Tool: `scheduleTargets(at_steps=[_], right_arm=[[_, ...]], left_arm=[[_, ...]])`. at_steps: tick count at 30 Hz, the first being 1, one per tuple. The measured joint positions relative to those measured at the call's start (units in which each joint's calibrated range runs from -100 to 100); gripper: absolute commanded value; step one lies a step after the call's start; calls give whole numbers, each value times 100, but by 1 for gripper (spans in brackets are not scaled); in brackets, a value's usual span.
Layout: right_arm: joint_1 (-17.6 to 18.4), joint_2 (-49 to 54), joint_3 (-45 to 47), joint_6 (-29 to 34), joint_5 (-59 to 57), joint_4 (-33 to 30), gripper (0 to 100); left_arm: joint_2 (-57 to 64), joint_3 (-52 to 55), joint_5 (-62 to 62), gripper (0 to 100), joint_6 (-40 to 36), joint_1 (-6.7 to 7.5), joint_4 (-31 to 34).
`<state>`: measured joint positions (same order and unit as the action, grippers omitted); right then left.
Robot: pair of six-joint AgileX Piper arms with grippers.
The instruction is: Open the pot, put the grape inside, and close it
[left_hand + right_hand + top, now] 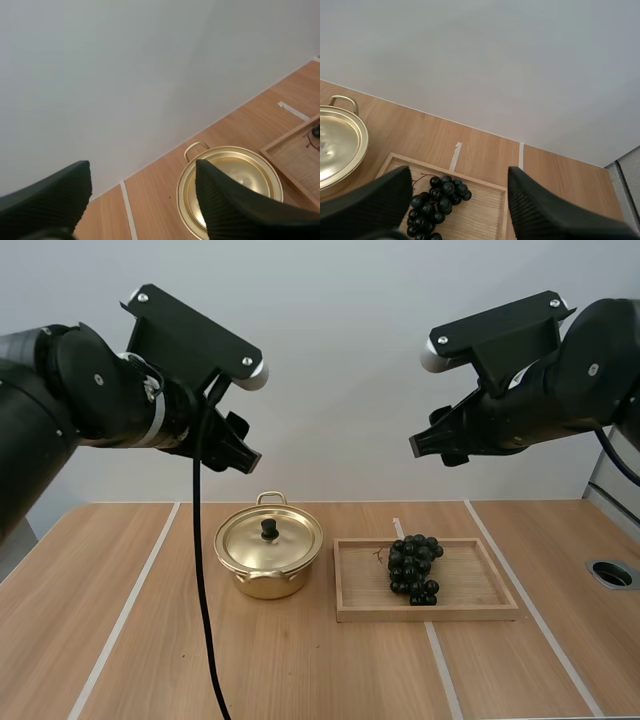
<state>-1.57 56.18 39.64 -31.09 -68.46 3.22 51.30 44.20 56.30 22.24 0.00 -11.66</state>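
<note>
The left gripper needs to grab the lid by its narrow black knob (269,529) next, since the lid is wide and nearly flat, and so open the pot.
A gold pot (268,558) stands on the table with its lid (269,537) on, a black knob at the lid's centre. To its right a wooden tray (470,602) holds a bunch of dark grapes (414,567). My left gripper (237,443) hangs open high above and left of the pot; between its fingers (225,200) the pot's lid (235,185) shows. My right gripper (432,445) hangs open high above the tray, its fingers (540,210) apart over the grapes (437,205) and tray (485,210).
The wooden table (120,570) carries pale tape lines (130,605). A round metal hole (612,573) sits near the table's right edge. A plain grey wall stands behind the table.
</note>
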Motion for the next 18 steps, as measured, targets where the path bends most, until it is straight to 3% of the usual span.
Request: scheduleTargets(at_steps=[12,18], right_arm=[[0,-120,0,0,198,-23,100],[0,-660,0,0,139,-23,100]], left_arm=[[-1699,-12,542,100,316,2,-316],[-2294,-102,595,100,421,279,-402]])
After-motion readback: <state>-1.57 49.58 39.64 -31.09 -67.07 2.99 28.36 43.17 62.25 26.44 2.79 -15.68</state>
